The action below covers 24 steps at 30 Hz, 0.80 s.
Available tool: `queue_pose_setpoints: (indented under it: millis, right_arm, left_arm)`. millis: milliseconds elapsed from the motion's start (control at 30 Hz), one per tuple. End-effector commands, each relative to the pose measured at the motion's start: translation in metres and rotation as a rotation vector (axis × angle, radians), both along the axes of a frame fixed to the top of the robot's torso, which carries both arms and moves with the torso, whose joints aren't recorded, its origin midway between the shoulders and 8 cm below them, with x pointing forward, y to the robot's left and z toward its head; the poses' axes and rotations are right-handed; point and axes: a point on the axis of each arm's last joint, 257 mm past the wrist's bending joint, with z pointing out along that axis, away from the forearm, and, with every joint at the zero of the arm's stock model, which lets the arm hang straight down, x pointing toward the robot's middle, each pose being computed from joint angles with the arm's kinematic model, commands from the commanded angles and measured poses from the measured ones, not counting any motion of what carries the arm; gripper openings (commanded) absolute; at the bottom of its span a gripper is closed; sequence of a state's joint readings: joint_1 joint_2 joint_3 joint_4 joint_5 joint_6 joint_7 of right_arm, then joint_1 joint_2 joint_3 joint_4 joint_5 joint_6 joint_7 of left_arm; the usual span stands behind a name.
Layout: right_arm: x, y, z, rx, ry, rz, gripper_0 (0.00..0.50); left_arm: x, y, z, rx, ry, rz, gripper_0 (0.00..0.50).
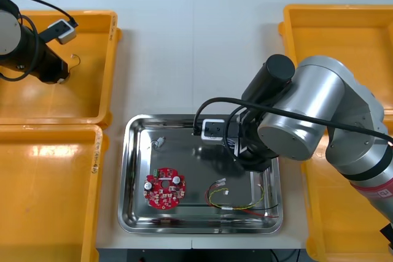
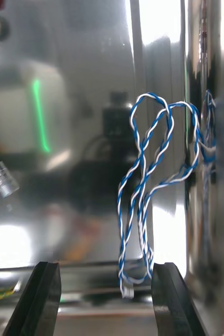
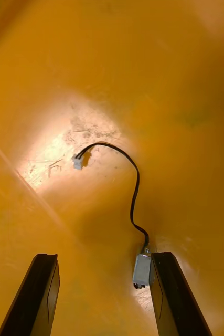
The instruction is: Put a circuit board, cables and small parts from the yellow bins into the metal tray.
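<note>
The thin black wire [image 3: 136, 187] lies slack on the bottom of the bin. So my left gripper will next pick up the cable by the flat sides of its grey plug [image 3: 142, 270].
My right gripper [image 1: 254, 165] [image 2: 105, 296] hangs low over the right half of the metal tray [image 1: 135, 151], fingers open. A twisted blue and white cable [image 2: 155, 157] lies on the shiny tray floor [image 2: 80, 105] near the tray wall, its end by one fingertip [image 2: 167, 294]. The tray also holds a round red circuit board [image 1: 164, 189], a red and yellow cable [image 1: 236, 199] and a small metal part [image 1: 158, 142]. My left gripper [image 1: 60, 78] [image 3: 104, 296] is open inside the far left yellow bin [image 1: 92, 105], over a black cable [image 3: 135, 194] whose grey metal end touches one finger [image 3: 169, 294].
A second yellow bin [image 1: 49, 200] sits near left, and two more yellow bins [image 1: 334, 29] stand at the right, partly under my right arm. Bare table lies between the far bins, beyond the tray.
</note>
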State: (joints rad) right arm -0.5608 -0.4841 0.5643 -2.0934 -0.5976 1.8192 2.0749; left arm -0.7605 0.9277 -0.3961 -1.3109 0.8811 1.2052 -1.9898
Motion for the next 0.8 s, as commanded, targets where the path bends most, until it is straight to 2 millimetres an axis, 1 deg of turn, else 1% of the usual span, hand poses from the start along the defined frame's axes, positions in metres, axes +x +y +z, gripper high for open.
queue_pose_setpoints:
  millis: [33, 200, 267, 333, 367, 500, 567, 600, 667, 800]
  right_arm:
    - [-0.003, -0.002, 0.028, 0.062, -0.011, -0.011, 0.5]
    - [0.0, -0.017, 0.048, 0.099, 0.007, -0.055, 0.5]
    - [0.003, -0.026, 0.061, 0.125, 0.019, -0.102, 0.5]
    - [0.005, -0.03, 0.07, 0.151, 0.021, -0.128, 0.5]
    - [0.008, -0.033, 0.077, 0.167, 0.017, -0.148, 0.5]
    - [0.014, -0.048, 0.092, 0.203, 0.011, -0.217, 0.5]
    - [0.02, -0.061, 0.104, 0.229, 0.0, -0.273, 0.5]
    - [0.021, -0.063, 0.107, 0.233, -0.003, -0.283, 0.5]
    - [0.027, -0.077, 0.117, 0.256, -0.019, -0.345, 0.5]
    - [0.036, -0.1, 0.131, 0.276, -0.05, -0.442, 0.5]
  left_arm:
    - [-0.002, -0.01, -0.014, 0.049, 0.008, -0.092, 0.5]
    - [-0.003, -0.013, -0.018, 0.046, 0.014, -0.097, 0.5]
    - [-0.003, -0.014, -0.019, 0.043, 0.012, -0.099, 0.5]
    - [-0.003, -0.016, -0.021, 0.039, 0.011, -0.1, 0.5]
    - [-0.003, -0.016, -0.023, 0.04, 0.009, -0.101, 0.5]
    - [-0.004, -0.014, -0.026, 0.045, 0.01, -0.101, 0.5]
    - [-0.004, -0.012, -0.027, 0.047, 0.005, -0.103, 0.5]
    - [-0.004, -0.013, -0.028, 0.049, 0.006, -0.105, 0.5]
    - [-0.004, -0.013, -0.029, 0.047, 0.004, -0.105, 0.5]
    - [-0.005, -0.011, -0.031, 0.05, 0.008, -0.104, 0.5]
